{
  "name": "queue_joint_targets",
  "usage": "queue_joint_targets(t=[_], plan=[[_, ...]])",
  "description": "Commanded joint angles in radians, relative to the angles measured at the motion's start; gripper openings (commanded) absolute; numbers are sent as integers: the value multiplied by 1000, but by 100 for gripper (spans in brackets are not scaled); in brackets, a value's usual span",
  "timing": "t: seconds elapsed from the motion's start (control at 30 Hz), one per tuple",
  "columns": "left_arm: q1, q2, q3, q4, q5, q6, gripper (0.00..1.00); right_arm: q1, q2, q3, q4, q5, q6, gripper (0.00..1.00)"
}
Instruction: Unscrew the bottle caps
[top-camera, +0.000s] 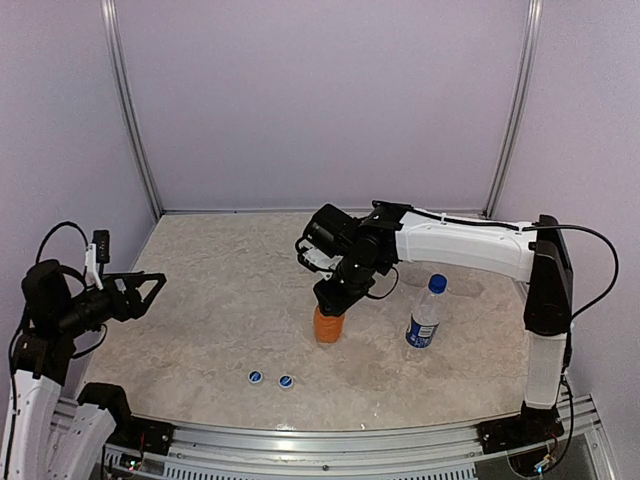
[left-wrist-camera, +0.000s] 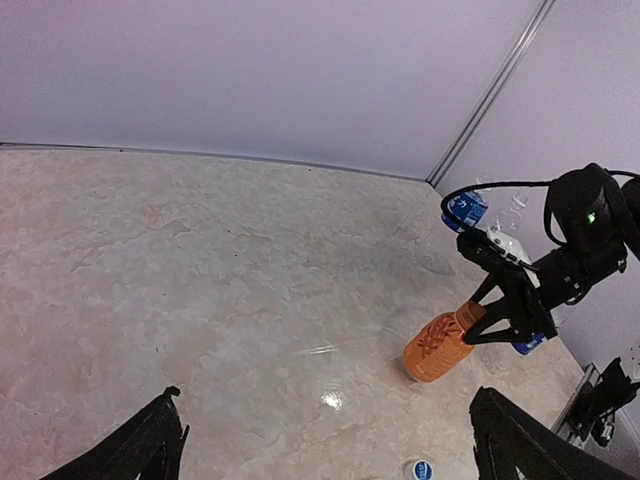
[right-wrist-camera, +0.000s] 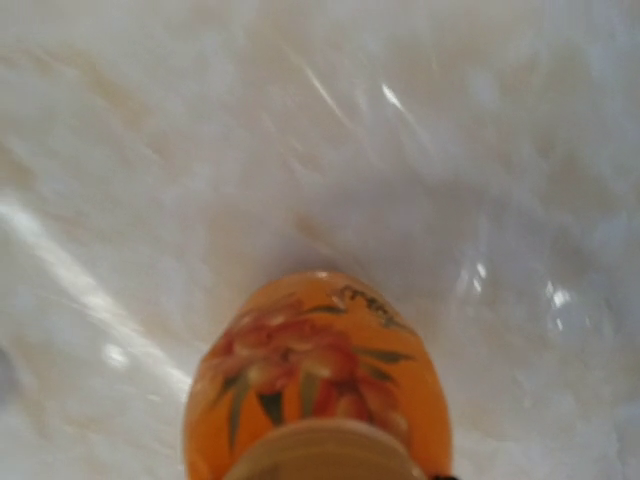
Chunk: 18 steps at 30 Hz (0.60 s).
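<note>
My right gripper's fingers are closed around the golden-brown cap (right-wrist-camera: 326, 453), so the short orange juice bottle would come up off the table if I lifted my right gripper now.
The short orange juice bottle (top-camera: 328, 326) stands mid-table, and also shows in the left wrist view (left-wrist-camera: 438, 347) and the right wrist view (right-wrist-camera: 318, 372). My right gripper (top-camera: 340, 293) comes down on its top, and its fingers (left-wrist-camera: 503, 300) are closed round the golden-brown cap (left-wrist-camera: 471, 317), which shows at the bottom edge of the right wrist view (right-wrist-camera: 320, 455). A clear blue-labelled bottle (top-camera: 424, 318) with its blue cap (top-camera: 437, 283) on stands to the right. Two loose blue caps (top-camera: 255, 377) (top-camera: 286, 381) lie near the front. My left gripper (top-camera: 148, 290) is open and empty at the far left.
One loose blue cap (left-wrist-camera: 421, 469) lies between my left fingers and the orange bottle. In the left wrist view, another blue-labelled clear bottle (left-wrist-camera: 468, 209) shows further back near the corner post. Purple walls enclose the table on three sides.
</note>
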Motion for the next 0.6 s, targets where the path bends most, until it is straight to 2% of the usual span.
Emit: queue_joint_targets(t=[0.0, 0.13, 0.27, 0.37, 0.47, 0.57], plan=[[-25, 18, 14, -10, 76, 64, 96, 27, -31, 109, 22, -85, -35, 0], [-146, 86, 157, -153, 36, 261, 97, 69, -66, 203, 115, -137, -47, 0], [-309, 238, 359, -366, -18, 586, 98, 120, -82, 259, 255, -114, -88, 0], [-439, 337, 503, -508, -99, 859, 99, 137, -80, 240, 421, -153, -96, 0], [-536, 440, 608, -563, -207, 958, 99, 139, -73, 241, 538, -186, -74, 0], [-599, 501, 648, -579, -222, 981, 99, 140, -86, 213, 635, -221, -60, 0]])
